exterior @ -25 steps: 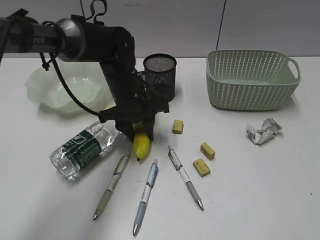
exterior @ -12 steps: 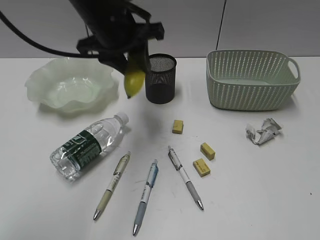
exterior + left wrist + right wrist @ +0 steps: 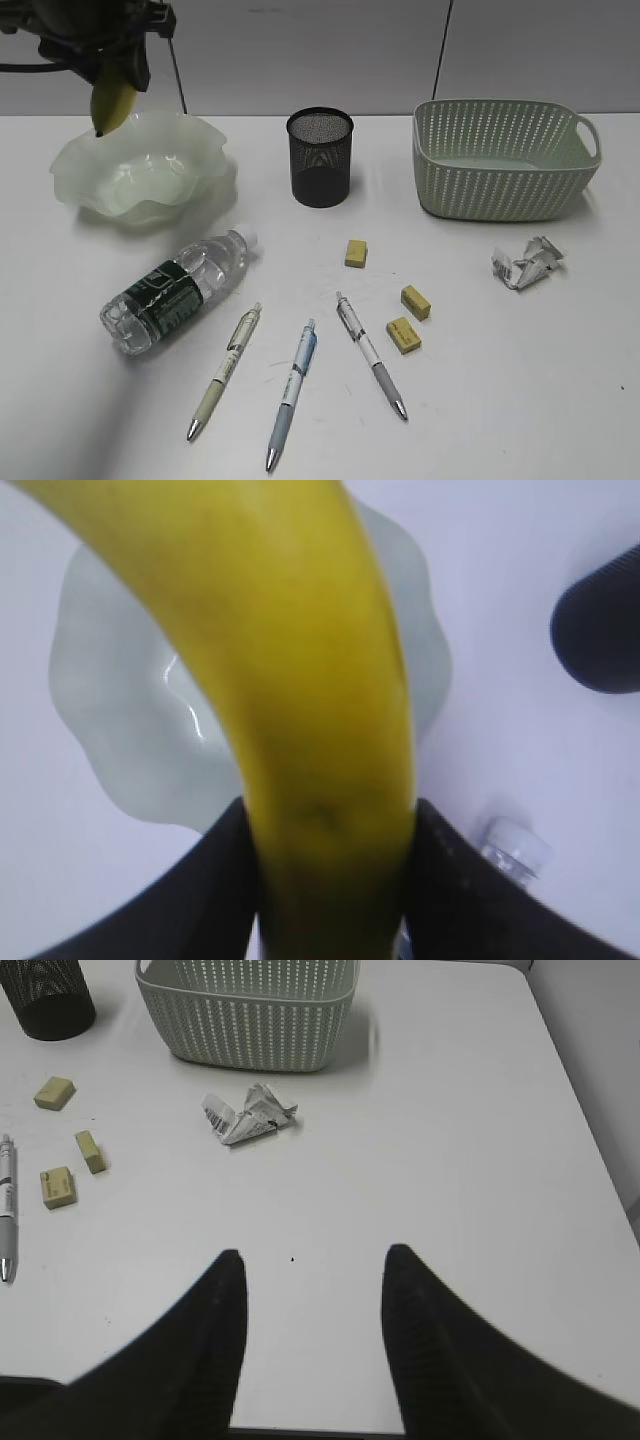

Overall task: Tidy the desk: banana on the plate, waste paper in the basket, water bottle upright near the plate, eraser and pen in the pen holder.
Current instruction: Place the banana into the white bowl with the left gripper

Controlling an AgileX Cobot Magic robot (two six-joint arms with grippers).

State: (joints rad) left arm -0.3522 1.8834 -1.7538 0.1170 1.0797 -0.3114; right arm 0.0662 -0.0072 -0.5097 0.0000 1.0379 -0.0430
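My left gripper needs to lower the banana before it opens, because the banana's lower end point(image 3: 103, 122) is still hanging above the pale green plate.
My left gripper point(image 3: 105, 55) is shut on the yellow banana point(image 3: 112, 100) and holds it in the air above the far left rim of the pale green plate point(image 3: 140, 175). In the left wrist view the banana point(image 3: 290, 680) fills the middle, with the plate point(image 3: 120, 730) below it. The water bottle point(image 3: 175, 290) lies on its side on the desk point(image 3: 500, 400). The waste paper point(image 3: 527, 262) lies right of three erasers point(image 3: 403, 334) and in front of the basket point(image 3: 505, 158). Three pens point(image 3: 295, 390) lie in front of the black pen holder point(image 3: 320, 157). My right gripper point(image 3: 312, 1260) is open and empty above the desk.
The right wrist view shows the waste paper point(image 3: 248, 1117), the basket point(image 3: 250, 1010), the erasers point(image 3: 90, 1150) and a pen tip point(image 3: 8, 1220). The desk's right edge point(image 3: 590, 1160) runs close by. The bottle's cap point(image 3: 515, 842) shows in the left wrist view.
My left gripper has lifted the banana from the desk beside the bottle and carried it up and to the left, to above the plate. The right gripper is not seen in the earlier frames.
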